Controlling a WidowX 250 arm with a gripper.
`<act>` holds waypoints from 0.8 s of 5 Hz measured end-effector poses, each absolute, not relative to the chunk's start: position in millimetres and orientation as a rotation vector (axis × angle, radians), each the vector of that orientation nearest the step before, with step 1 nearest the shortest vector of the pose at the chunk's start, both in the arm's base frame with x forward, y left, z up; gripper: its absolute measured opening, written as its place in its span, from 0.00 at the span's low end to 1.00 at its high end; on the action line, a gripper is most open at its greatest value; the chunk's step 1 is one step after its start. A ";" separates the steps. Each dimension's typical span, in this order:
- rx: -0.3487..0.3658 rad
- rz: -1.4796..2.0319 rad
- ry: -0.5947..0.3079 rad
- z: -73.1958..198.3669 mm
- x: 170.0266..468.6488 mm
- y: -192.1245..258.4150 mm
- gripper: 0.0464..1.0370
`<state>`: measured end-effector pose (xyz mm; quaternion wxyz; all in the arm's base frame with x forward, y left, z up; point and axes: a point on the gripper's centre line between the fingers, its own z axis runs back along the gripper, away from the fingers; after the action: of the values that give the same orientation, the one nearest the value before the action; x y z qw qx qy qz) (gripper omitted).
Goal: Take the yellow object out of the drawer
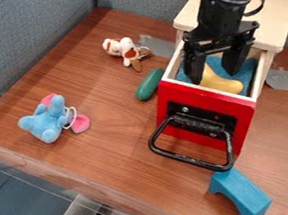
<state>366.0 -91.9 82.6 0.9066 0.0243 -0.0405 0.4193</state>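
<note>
I need to take the yellow object out of the drawer (206,123), so my gripper will next grab the object by its narrower curved end.
The gripper (217,69) hangs over the pulled-out drawer, its two fingers parted and pointing down inside the drawer walls. A yellow curved object (221,83) lies on the blue lining of the drawer (206,123), which has a red front and a black handle. The yellow object's upper end is between or just beneath the fingertips, and its thicker end lies toward the front right corner. Whether the fingers touch it, I cannot tell.
Left of the drawer lie a green object (150,84) and a brown-and-white plush toy (125,50). A blue plush toy (46,120) sits farther left. A blue arched block (240,194) stands below the handle. Grey walls border the table (112,149).
</note>
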 end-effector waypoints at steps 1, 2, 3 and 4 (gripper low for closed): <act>0.060 0.874 -0.079 78.0 365.5 -93.5 0.96; 0.068 0.873 -0.083 74.7 366.0 -94.7 0.92; 0.067 0.877 -0.080 68.1 363.8 -95.0 0.66; 0.060 0.894 -0.084 67.1 364.4 -94.9 0.47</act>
<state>364.4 -94.9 67.1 0.9005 0.0292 -0.0407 0.4320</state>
